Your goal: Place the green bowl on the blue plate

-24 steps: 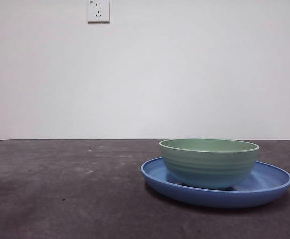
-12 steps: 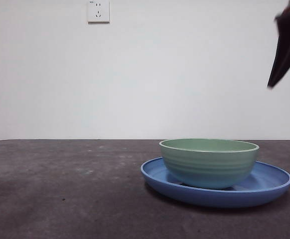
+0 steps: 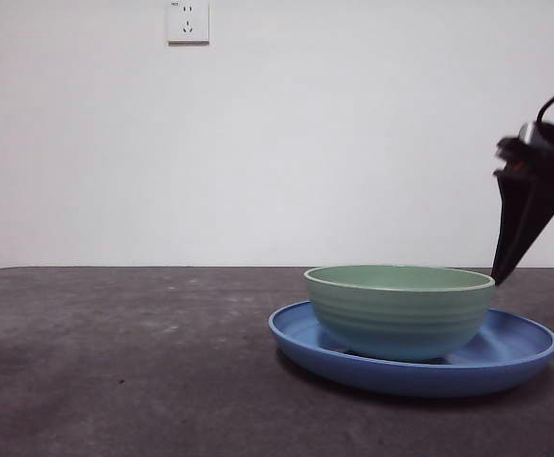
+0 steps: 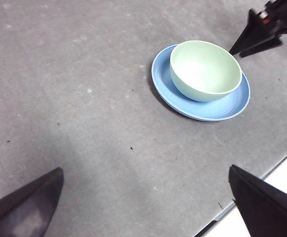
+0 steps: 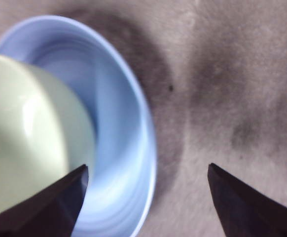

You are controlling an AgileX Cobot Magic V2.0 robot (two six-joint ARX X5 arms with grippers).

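I should next grab the blue plate by its raised rim (image 3: 544, 337) with my right gripper, so I can shift the plate with the green bowl (image 3: 399, 309) on it.
The green bowl (image 3: 399, 309) stands upright inside the blue plate (image 3: 520, 350) on the dark table, right of centre in the front view. My right gripper (image 3: 535, 303) is open and empty, low beside the right side of the bowl and plate. In the right wrist view its jaws (image 5: 147, 167) straddle the plate's rim (image 5: 128, 148), with the bowl (image 5: 20, 133) beside one jaw. My left gripper (image 4: 145, 169) is open and empty, high above the table and well away from the bowl (image 4: 205, 69) and plate (image 4: 210, 112). The left wrist view also shows the right gripper (image 4: 237, 52).
The dark grey table mat (image 3: 125, 362) stretches to the left of the plate. Its edge (image 4: 262, 173) cuts across the bottom right corner of the left wrist view. A white wall with a socket (image 3: 188, 21) stands behind.
The right gripper has come down from the top right corner to the right side of the bowl. The bowl and plate have not moved.
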